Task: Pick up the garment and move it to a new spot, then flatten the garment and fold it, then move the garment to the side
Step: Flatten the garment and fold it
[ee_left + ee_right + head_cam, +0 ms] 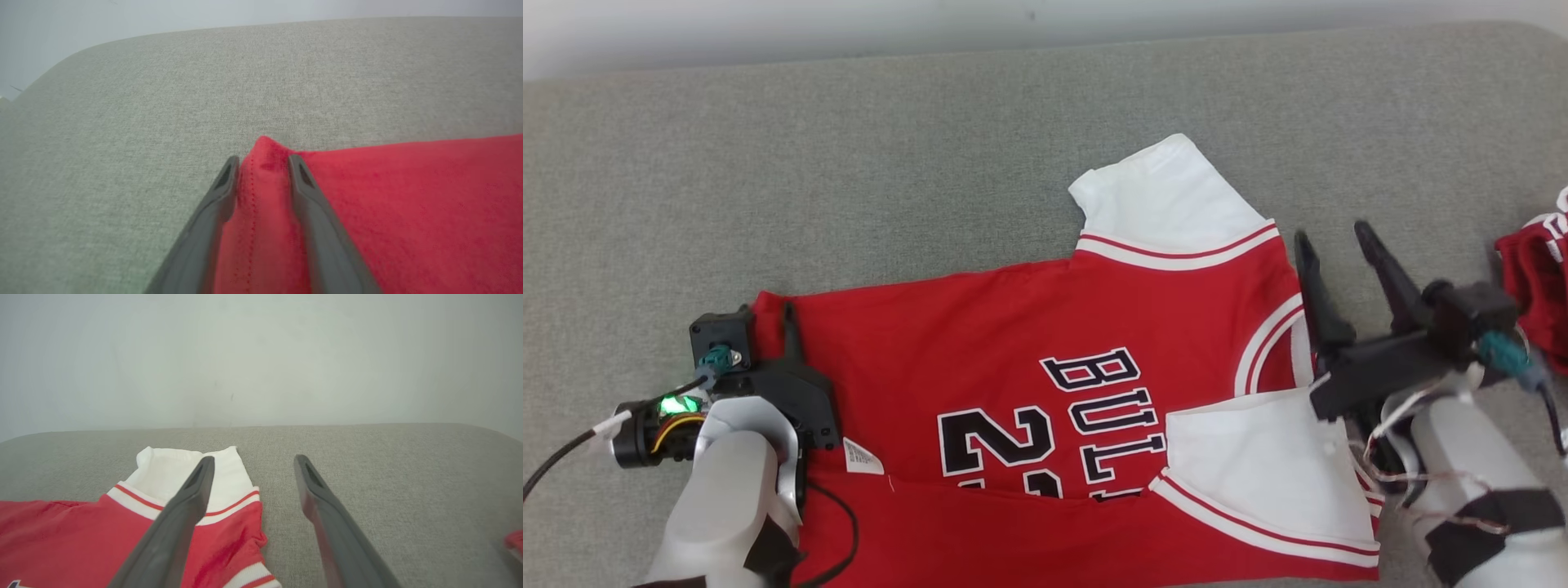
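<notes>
My right gripper is to grab the white sleeve by its edge point(1132, 160) next, so that it can fold the red jersey point(993, 333) into a smaller bundle.
The garment point(980, 343) is a red jersey with white sleeves and black-and-white lettering, spread sideways on the grey padded surface point(849, 163). Its near long edge is folded over, with one white sleeve point(1258, 465) lying on top. My left gripper point(776, 327) is at the jersey's left hem corner. In the left wrist view its fingers point(229, 183) straddle that red corner point(265, 163), still apart, with a raised ridge of cloth between them. My right gripper point(1333, 237) hovers open just off the jersey's right edge. Nothing lies between the right fingers point(196, 490), and the far white sleeve point(163, 469) shows behind them.
Another red and white cloth point(1535, 278) lies at the surface's right edge, close to my right wrist, and shows as a red scrap point(515, 541) in the right wrist view. A pale wall point(261, 355) runs behind the surface. Bare grey padding stretches beyond and left of the jersey.
</notes>
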Controlling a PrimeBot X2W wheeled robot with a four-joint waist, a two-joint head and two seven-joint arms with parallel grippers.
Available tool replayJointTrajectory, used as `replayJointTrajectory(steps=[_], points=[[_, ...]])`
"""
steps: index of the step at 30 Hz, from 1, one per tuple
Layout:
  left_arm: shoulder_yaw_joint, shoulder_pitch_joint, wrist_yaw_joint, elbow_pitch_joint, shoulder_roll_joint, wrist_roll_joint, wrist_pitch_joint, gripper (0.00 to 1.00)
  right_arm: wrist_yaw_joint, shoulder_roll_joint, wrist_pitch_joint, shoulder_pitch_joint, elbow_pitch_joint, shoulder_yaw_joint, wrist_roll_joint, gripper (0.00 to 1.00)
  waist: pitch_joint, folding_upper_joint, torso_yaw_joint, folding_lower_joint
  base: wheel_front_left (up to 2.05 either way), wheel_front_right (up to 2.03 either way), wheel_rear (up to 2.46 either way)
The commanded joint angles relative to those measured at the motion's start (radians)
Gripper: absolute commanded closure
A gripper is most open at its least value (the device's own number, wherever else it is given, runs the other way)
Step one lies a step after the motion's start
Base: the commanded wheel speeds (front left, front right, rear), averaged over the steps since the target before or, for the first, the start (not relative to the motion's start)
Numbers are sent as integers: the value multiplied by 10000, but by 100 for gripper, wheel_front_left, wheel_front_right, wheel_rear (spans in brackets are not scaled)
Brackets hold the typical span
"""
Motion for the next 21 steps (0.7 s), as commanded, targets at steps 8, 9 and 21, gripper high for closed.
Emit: replayJointTrajectory(steps=[8,9,21], points=[[-240,-471,-7,239,-117,-35,-225,100,-27,-904,1206,-2233,1289,1894,829,0,304,-1,481,0,0,0,0],[-303,-521,-12,156,-157,-13,-248,100,-27,-938,1530,-2543,1452,2083,1121,0,364,-1,577,0,0,0,0],[-1479,-286,-99,-1331,-431,-408,-319,100,-27,-1473,3089,-4870,3510,3576,2362,0,974,-1,1736,0,0,0,0]])
